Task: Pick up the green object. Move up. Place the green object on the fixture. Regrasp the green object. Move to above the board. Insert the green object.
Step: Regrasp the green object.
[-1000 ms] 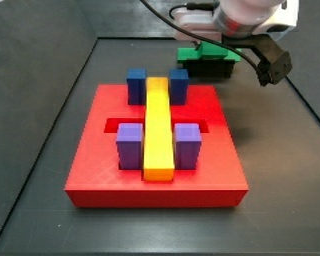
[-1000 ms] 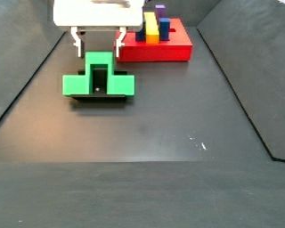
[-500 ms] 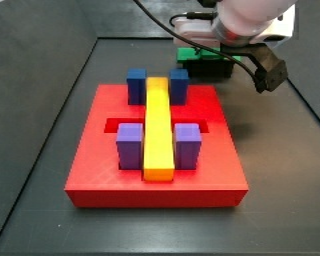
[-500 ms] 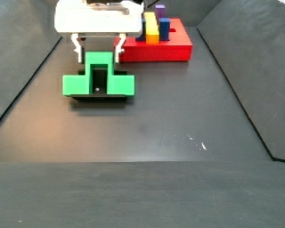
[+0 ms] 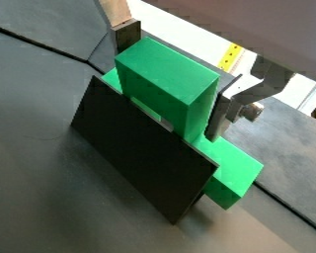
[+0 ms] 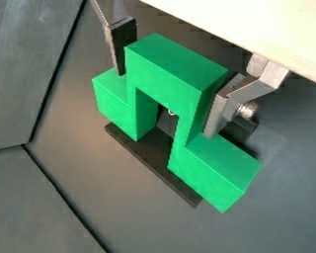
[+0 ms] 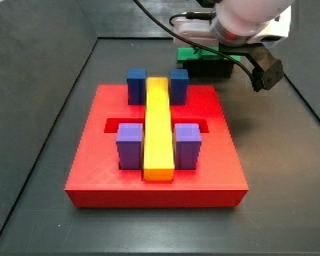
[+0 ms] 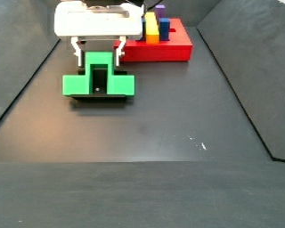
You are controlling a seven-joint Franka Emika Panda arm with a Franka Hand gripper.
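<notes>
My gripper should next grab the green object by its raised centre block (image 5: 170,79), so its free side arms can fit onto the red board.
The green object (image 8: 74,85) sits on the black fixture (image 5: 141,168) on the dark floor, raised centre block upward, side arms low. It also shows in a wrist view (image 6: 207,168) and, partly hidden by the arm, in a side view (image 7: 187,54). My gripper (image 8: 97,55) is low over it and open. Its silver fingers (image 6: 216,111) straddle the centre block, one on each side, with narrow gaps. The gripper shows in both wrist views (image 5: 170,84) (image 6: 168,89). The red board (image 7: 96,170) lies apart from the fixture.
The board carries a long yellow bar (image 7: 157,125), blue blocks (image 7: 136,80) and purple blocks (image 7: 129,145); it also shows in a side view (image 8: 169,52). Dark walls edge the floor. A cable runs from the arm (image 7: 250,20).
My gripper has come down a little over the green object, so the fingers now reach lower beside the centre block. The green object and fixture have not moved.
</notes>
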